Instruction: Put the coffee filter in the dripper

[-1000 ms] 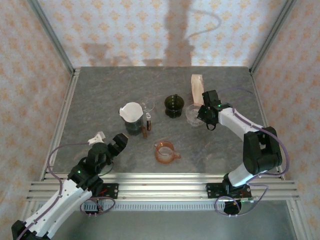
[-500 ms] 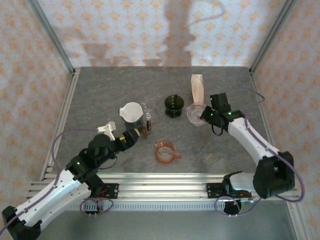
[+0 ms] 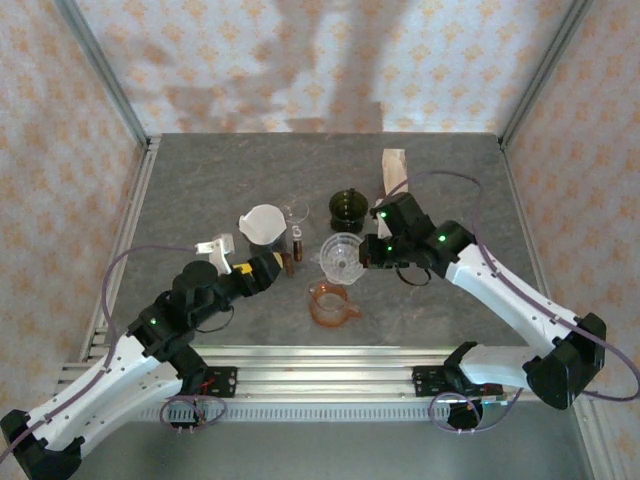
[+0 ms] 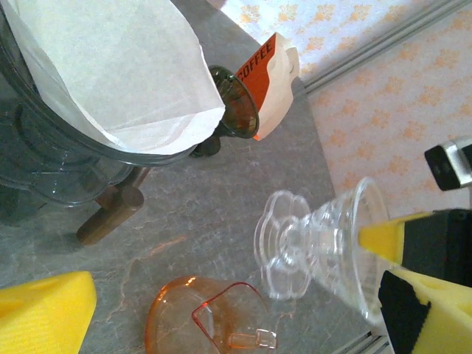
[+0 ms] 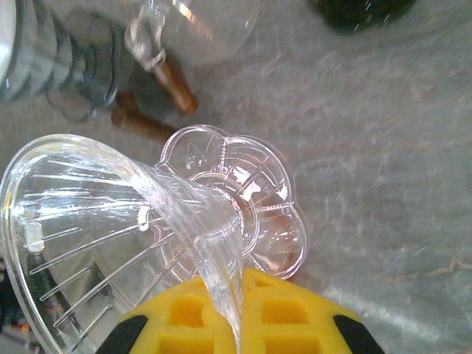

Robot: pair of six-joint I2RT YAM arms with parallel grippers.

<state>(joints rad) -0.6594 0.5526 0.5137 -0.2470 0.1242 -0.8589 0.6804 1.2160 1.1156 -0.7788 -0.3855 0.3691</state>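
The dripper in my right gripper should move about 4 cm down and about 4 cm back toward my base next, onto the orange cup (image 3: 328, 302), before release: the dripper's base hangs above and too far outward, so opening now would miss.
The white paper coffee filter (image 3: 262, 222) (image 4: 110, 66) sits in the mouth of a dark glass server (image 3: 268, 250) left of centre. The clear plastic dripper (image 3: 338, 258) (image 5: 110, 221) (image 4: 324, 243) hangs just behind and above an orange cup (image 3: 328, 302). My right gripper (image 3: 368, 252) (image 5: 236, 295) is shut on the dripper's rim wall, one yellow pad on each side. My left gripper (image 3: 258, 272) (image 4: 237, 295) stands open in front of the server, nothing between its yellow pads, with the filter a little beyond it.
A coffee bag (image 3: 393, 170) (image 4: 269, 74) and a dark green cup (image 3: 348, 207) (image 4: 236, 110) stand at the back. A small clear glass (image 3: 296, 213) is beside the server, whose wooden handle (image 4: 110, 214) (image 5: 169, 81) points toward the dripper.
The right arm has carried the dripper left from the back right to just behind the orange cup. The left arm has reached forward toward the server, still open.
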